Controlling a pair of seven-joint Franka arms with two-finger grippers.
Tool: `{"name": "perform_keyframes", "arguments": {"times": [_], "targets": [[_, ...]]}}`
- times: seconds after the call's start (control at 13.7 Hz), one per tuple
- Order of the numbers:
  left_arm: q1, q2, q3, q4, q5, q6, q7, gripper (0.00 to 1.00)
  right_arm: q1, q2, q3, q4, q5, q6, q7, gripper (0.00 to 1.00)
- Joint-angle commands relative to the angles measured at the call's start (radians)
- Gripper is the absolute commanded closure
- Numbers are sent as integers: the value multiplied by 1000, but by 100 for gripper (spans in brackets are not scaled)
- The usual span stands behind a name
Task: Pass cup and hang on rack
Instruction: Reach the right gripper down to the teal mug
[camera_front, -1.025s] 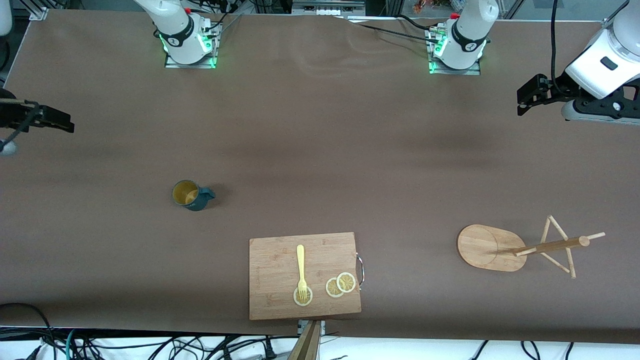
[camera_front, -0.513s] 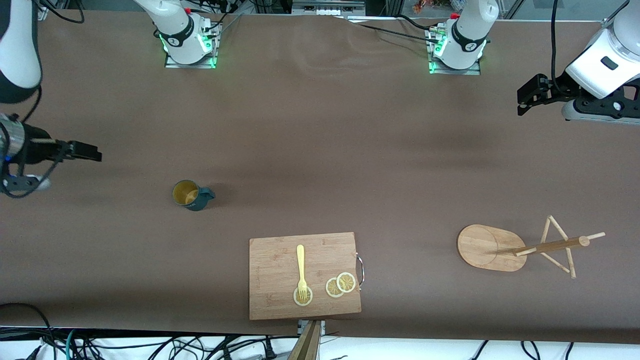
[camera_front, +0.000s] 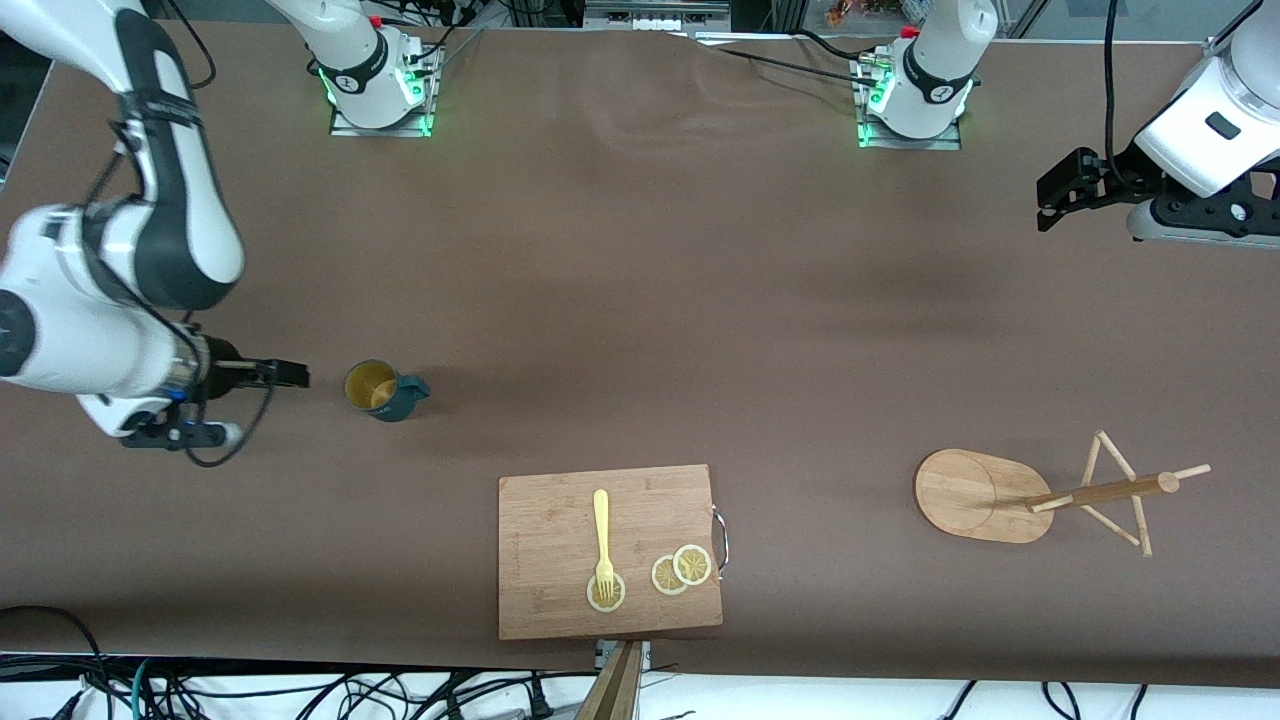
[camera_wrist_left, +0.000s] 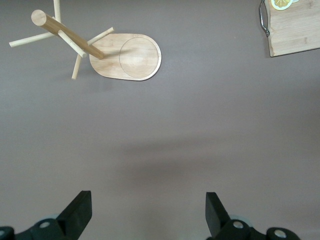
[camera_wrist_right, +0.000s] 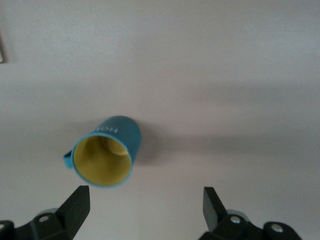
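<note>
Next, my right gripper reaches the cup and grabs its rim (camera_front: 348, 383) opposite the teal cup's handle (camera_front: 415, 389), so that handle stays free for passing and hanging.
The dark teal cup (camera_front: 385, 390) stands on the brown table, yellowish inside, its small handle toward the left arm's end. It also shows in the right wrist view (camera_wrist_right: 107, 152). My right gripper (camera_front: 292, 375) is open and empty, just beside the cup toward the right arm's end, a short gap apart; in its own view (camera_wrist_right: 145, 202) the cup sits off to one side of the jaws. The bamboo rack (camera_front: 975, 495) stands near the left arm's end and shows in the left wrist view (camera_wrist_left: 125, 57). My left gripper (camera_front: 1048, 195) waits open and empty, high over that end (camera_wrist_left: 148, 207).
A rectangular wooden cutting board (camera_front: 560, 540) lies near the front edge with a yellow fork (camera_front: 602, 540) and lemon slices (camera_front: 682, 568) on it. Its corner with a metal handle shows in the left wrist view (camera_wrist_left: 295, 30). Both arm bases stand along the table's back edge.
My right arm has swung in from the table's end toward the cup, its gripper now close beside it. The cup, rack and left arm have not moved.
</note>
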Motion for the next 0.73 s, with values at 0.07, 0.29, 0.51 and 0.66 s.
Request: {"name": "perform_keyframes", "arguments": {"times": [0.07, 0.29, 0.51, 0.66], "targets": [[-3, 12, 0, 28, 14, -16, -9, 0, 36, -7, 0, -87, 5, 88, 56, 0], [-3, 12, 0, 28, 14, -16, -9, 0, 39, 11, 0, -165, -1, 172, 56, 0], [-3, 12, 2, 28, 14, -16, -9, 0, 39, 9, 0, -214, -1, 213, 56, 0], [-3, 13, 4, 28, 14, -16, -7, 0, 39, 9, 0, -228, -1, 217, 56, 0]]}}
